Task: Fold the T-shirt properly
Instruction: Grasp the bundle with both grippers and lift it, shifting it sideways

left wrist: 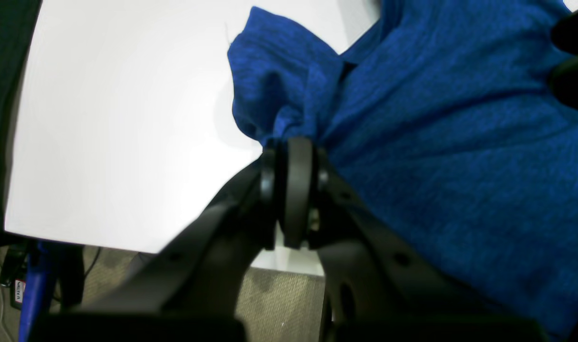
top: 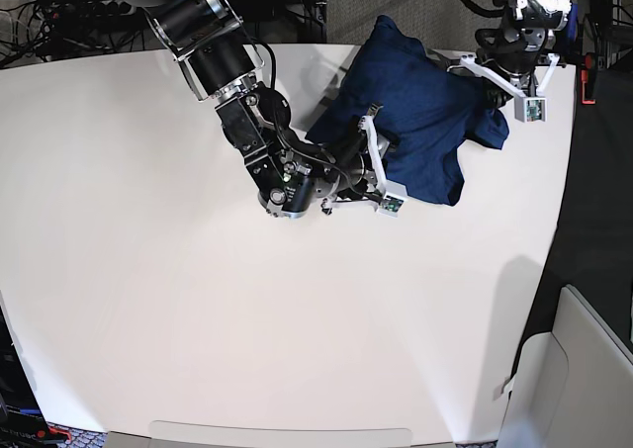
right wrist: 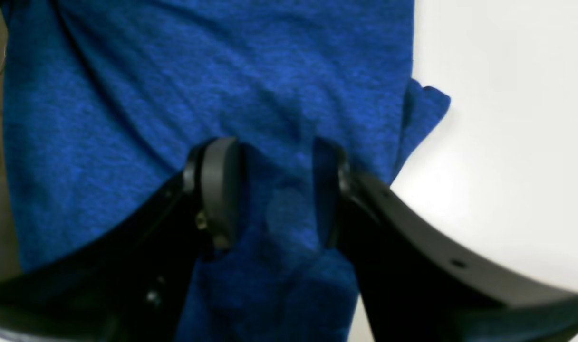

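Observation:
The T-shirt's gathered edge hangs near the table's edge closest to my base, so my left gripper should now move the T-shirt toward the middle of the table before releasing it.
The dark blue T-shirt (top: 425, 112) lies bunched at the far right of the white table (top: 198, 319). My left gripper (left wrist: 293, 142) is shut on a gathered edge of the T-shirt (left wrist: 460, 142); in the base view the left gripper (top: 490, 87) sits at the shirt's upper right side. My right gripper (right wrist: 277, 190) stands open, its fingers (right wrist: 220, 190) astride the flat cloth of the T-shirt (right wrist: 222, 71) near one edge. From the base view, the right gripper (top: 348, 151) is at the shirt's left edge.
The table's right edge runs close beside the shirt, with dark floor beyond it. A white object (top: 584, 369) stands off the table at lower right. Cables lie behind the far edge, and a red part (top: 590, 77) beyond the right edge.

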{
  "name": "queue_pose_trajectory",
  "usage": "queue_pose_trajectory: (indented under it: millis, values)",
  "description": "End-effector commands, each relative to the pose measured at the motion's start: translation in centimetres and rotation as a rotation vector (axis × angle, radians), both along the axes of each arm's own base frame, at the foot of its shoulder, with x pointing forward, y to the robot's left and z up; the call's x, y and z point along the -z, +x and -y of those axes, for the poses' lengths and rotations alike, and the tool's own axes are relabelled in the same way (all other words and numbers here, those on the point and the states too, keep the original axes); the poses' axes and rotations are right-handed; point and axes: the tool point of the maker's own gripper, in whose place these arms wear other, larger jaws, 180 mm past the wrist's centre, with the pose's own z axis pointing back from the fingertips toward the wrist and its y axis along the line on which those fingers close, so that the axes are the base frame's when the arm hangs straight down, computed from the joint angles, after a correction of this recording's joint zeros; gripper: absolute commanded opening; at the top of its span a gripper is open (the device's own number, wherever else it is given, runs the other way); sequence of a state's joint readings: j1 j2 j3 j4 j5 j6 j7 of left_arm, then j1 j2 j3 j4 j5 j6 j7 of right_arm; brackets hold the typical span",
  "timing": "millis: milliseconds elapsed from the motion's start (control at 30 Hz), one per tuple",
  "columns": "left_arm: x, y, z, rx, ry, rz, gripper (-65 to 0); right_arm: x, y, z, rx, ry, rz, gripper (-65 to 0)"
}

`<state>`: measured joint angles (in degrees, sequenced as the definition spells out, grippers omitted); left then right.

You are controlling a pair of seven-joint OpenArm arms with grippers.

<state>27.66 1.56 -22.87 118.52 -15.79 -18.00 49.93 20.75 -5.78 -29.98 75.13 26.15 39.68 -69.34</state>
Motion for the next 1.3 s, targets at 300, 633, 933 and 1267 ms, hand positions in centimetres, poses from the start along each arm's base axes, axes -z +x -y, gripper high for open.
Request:
queue_pose_trajectory:
  millis: [300,633,933,1267]
  values:
    - [0.7,2.8,3.6,0.121,-0.053,-0.036,-64.5,-2.8,1.2,0.1,0.004,0.052,0.1,-39.6]
    - [-0.1,4.2,3.0,0.138,-0.023,-0.044,-64.5,-6.8,0.1,0.1,-0.014,0.164,0.188,-39.6]
    - [-1.6,2.0,-3.7,-0.091,0.032,-0.014,-64.5,-6.6,-0.2,-0.2,-0.022,0.17,0.173,-39.6]
    - [-0.9,2.5,0.1,0.025,-0.006,-0.032,-49.0,-6.2,-0.5,-0.9,-0.024,0.176,0.145,-39.6]
